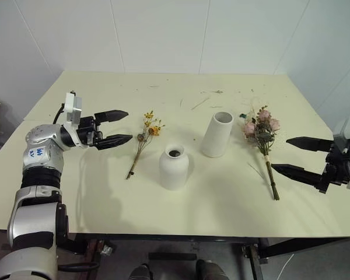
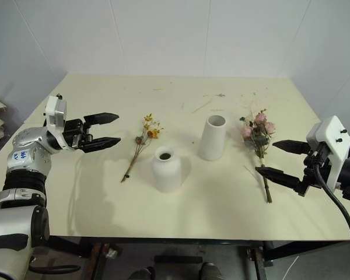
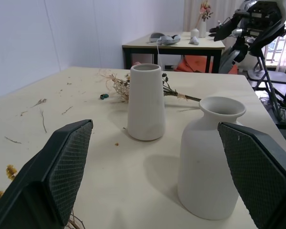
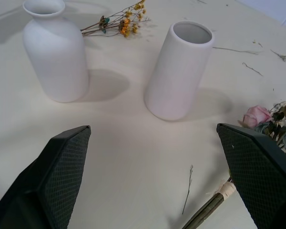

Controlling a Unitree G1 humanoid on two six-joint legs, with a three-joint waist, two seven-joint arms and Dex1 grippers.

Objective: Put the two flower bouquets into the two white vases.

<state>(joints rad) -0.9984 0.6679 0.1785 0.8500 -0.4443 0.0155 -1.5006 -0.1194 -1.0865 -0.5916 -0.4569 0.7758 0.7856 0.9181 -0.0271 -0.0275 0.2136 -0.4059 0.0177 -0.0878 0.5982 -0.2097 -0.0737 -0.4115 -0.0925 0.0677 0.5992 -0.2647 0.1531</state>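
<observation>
The rose bouquet (image 1: 262, 140) has pink roses spread open with delicate petals, so my right gripper next needs to grip it by its stems just below the blooms.
Two white vases stand mid-table: a taller cylinder (image 1: 217, 134) and a shorter bottle shape with a narrow neck (image 1: 174, 167). A thin bunch of yellow-orange flowers (image 1: 142, 142) lies flat to the left of them. The pink rose bouquet (image 1: 262, 140) lies flat to the right, its stem pointing at the front edge. My left gripper (image 1: 118, 126) hovers open above the table, left of the yellow bunch, fingers aimed right. At the right edge my right gripper (image 1: 290, 155) is open, empty, beside the rose stem. Both vases also face the right gripper (image 4: 152, 176) and the left gripper (image 3: 155, 157).
The cream table (image 1: 105, 192) carries scattered dry twigs and crumbs (image 1: 201, 102) near the back. A second table with small objects (image 3: 176, 40) stands across the room. A white wall closes in behind, and the right side is open to the room.
</observation>
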